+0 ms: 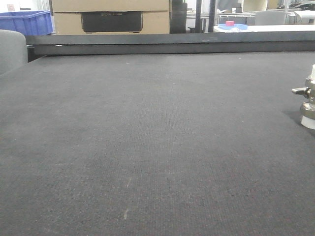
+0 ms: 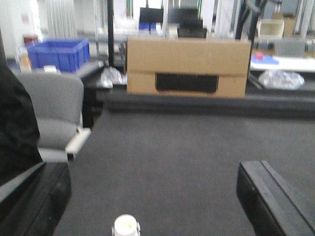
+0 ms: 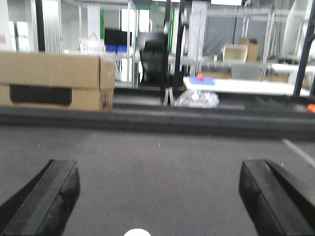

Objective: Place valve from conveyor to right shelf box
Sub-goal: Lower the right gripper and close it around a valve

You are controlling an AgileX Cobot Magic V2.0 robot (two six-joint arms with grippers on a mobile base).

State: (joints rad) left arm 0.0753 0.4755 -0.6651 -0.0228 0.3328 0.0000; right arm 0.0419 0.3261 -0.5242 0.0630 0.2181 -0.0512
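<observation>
The valve needs to go in the right shelf box. My right gripper should grab the valve's white round top [image 3: 137, 232] next.
The valve [image 1: 308, 101] stands upright on the dark grey conveyor [image 1: 147, 137] at the right edge of the front view, its side lever pointing left. In the left wrist view a whitish cylindrical valve end [image 2: 126, 226] shows at the bottom edge, below my open left gripper [image 2: 150, 196]. In the right wrist view a white round top [image 3: 137, 232] just shows at the bottom edge, centred under my open right gripper [image 3: 157, 191]. Both grippers hang low over the belt and hold nothing. Neither shows in the front view.
A cardboard box [image 1: 110, 17] with a dark window stands behind the belt's black frame [image 1: 172, 44]. A blue crate [image 1: 24, 22] sits at the back left. A grey chair [image 2: 51, 115] stands left of the belt. Shelving and a white table [image 3: 236, 86] lie beyond.
</observation>
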